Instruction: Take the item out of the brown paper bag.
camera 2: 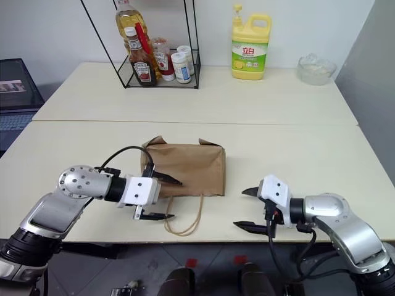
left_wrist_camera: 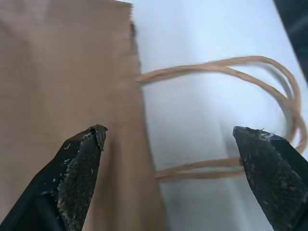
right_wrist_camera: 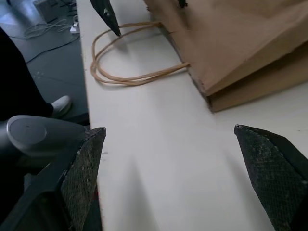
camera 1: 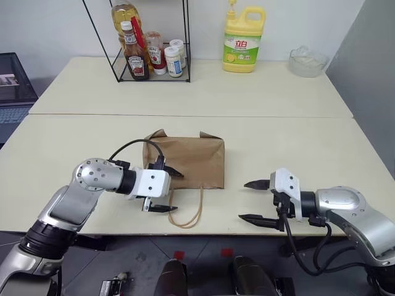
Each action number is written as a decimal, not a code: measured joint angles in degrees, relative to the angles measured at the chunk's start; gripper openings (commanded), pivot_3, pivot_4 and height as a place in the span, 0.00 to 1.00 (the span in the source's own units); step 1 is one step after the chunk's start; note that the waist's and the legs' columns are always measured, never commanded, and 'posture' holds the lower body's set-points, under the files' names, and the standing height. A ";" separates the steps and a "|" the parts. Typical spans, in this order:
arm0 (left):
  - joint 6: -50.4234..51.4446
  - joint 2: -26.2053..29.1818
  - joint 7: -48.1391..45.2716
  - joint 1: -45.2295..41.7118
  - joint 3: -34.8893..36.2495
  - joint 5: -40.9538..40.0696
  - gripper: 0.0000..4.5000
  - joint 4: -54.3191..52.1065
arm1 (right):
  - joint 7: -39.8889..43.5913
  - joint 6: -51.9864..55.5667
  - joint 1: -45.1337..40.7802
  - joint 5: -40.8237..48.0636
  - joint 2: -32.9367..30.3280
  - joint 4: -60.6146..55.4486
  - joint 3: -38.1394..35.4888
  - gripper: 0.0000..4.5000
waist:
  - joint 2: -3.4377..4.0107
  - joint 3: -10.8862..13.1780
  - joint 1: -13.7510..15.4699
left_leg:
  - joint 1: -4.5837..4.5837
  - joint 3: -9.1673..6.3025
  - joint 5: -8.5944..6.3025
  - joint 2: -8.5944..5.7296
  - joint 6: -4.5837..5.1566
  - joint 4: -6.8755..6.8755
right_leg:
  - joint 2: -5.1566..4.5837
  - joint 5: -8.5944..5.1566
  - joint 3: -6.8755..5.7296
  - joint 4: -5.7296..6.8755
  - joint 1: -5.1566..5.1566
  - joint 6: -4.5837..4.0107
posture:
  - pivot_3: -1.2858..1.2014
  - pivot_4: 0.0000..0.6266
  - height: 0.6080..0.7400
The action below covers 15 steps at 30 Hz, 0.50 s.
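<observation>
My left gripper should next grab the paper bag [camera 1: 188, 157], which is lying flat, by its cord loop [camera 1: 198, 216] that sticks out past the bag's opening.
The brown paper bag [camera 1: 188, 157] lies flat on the table's near half, its mouth toward the front edge. Its tan cord handles [camera 1: 187, 214] lie on the table just short of that edge. The item is hidden. My left gripper [camera 1: 178, 192] is open at the bag's front left corner, one finger over the paper and the other beside the handles [left_wrist_camera: 231, 65]. My right gripper [camera 1: 243, 200] is open and holds nothing, a short way right of the bag and apart from it. The right wrist view looks along the table at the bag's [right_wrist_camera: 240, 43] side.
At the back left stands a wire rack [camera 1: 185, 37] with a ketchup bottle [camera 1: 134, 55], an oil bottle and jars. A yellow detergent jug [camera 1: 242, 40] and a glass bowl [camera 1: 307, 61] stand at the back right. The table's front edge [camera 1: 222, 233] runs just under both grippers.
</observation>
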 measured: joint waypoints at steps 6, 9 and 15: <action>-1.55 -0.02 -0.12 -0.59 -0.05 0.32 1.00 1.15 | -0.16 -1.13 -0.05 -0.25 0.34 0.27 0.49 1.00 | 0.00 0.00 0.03 | 0.01 -0.01 0.00 0.00 0.00 0.00 | 0.00 0.00 -0.01 0.00 0.02 0.00 | 0.52 0.24 1.00; 0.49 0.00 -0.20 -3.46 0.65 -1.14 1.00 1.41 | -0.16 -1.23 -0.06 -0.25 0.35 0.42 0.49 1.00 | -0.01 0.00 0.02 | 0.01 -0.01 0.00 -0.01 0.00 0.01 | 0.00 0.00 -0.02 -0.01 0.05 0.00 | 0.52 0.24 1.00; 0.16 3.10 -1.85 -6.05 2.95 -2.12 1.00 2.16 | -0.16 -1.83 -0.01 -0.57 0.35 0.86 0.89 1.00 | -0.01 0.00 -0.21 | 0.06 -0.01 0.00 0.01 0.00 -0.01 | 0.02 0.00 -0.01 0.00 0.06 0.00 | 0.52 0.24 1.00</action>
